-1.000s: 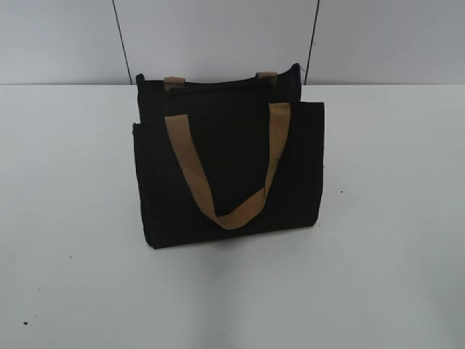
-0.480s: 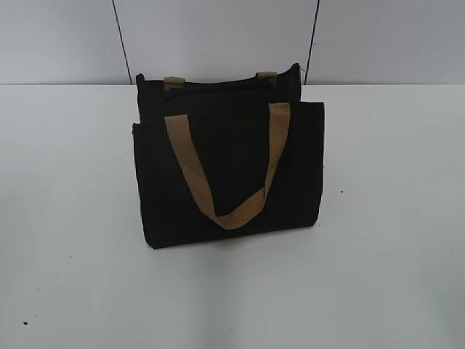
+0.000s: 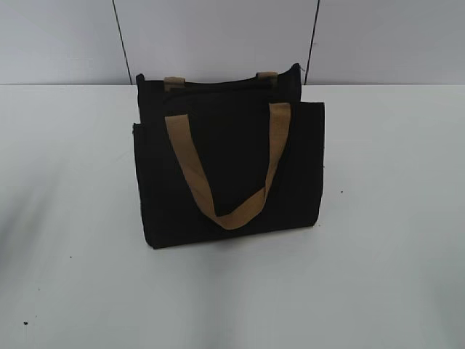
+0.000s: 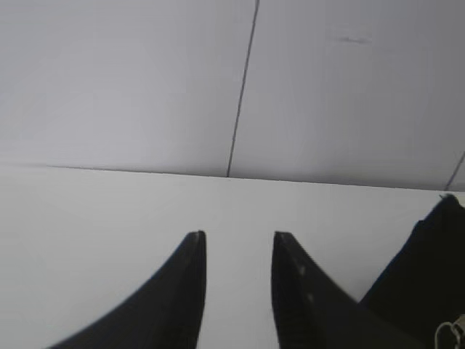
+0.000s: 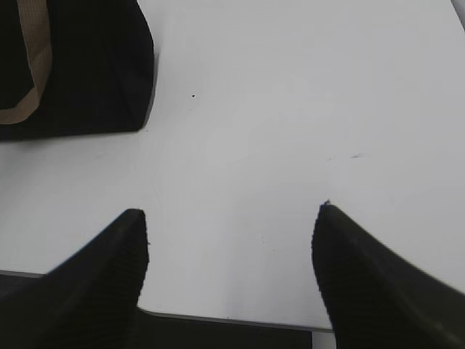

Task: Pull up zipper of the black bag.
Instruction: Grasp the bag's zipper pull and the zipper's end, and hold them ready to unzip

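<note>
The left gripper will next hold the bag steady for zipping, so it will grab the black bag (image 3: 229,167) by its top corner tab (image 3: 145,86).
The black bag (image 3: 229,167) stands upright in the middle of the white table, with a tan handle (image 3: 218,171) hanging over its front panel and a second handle's ends at the top. A corner of the bag shows at the right edge of the left wrist view (image 4: 429,280), with a small silvery ring, perhaps the zipper pull (image 4: 447,336), low beside it. The bag's lower corner shows at the top left of the right wrist view (image 5: 80,65). My left gripper (image 4: 238,236) is open and empty, left of the bag. My right gripper (image 5: 232,211) is wide open and empty, near the table's front edge.
The white table (image 3: 392,218) spreads around the bag. A pale panelled wall (image 3: 218,36) stands behind it. The table's front edge (image 5: 232,318) shows below my right gripper. Neither arm shows in the exterior view.
</note>
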Action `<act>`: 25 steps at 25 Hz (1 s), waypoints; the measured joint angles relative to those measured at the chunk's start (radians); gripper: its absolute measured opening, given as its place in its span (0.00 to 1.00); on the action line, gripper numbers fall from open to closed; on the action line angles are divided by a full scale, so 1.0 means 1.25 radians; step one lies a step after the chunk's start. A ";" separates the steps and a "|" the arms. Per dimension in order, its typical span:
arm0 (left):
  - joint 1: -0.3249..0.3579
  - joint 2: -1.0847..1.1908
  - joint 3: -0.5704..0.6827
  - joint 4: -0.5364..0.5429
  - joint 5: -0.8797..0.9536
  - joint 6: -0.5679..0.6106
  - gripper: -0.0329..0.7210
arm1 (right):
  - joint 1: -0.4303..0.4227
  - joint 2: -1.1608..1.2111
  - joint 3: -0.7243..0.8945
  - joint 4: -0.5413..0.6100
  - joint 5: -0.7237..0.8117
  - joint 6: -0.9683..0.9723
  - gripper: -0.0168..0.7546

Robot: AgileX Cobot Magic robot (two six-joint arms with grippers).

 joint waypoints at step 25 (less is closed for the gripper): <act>-0.037 0.697 -0.151 0.601 -0.445 -0.115 0.51 | 0.000 0.000 0.000 0.001 0.000 0.000 0.72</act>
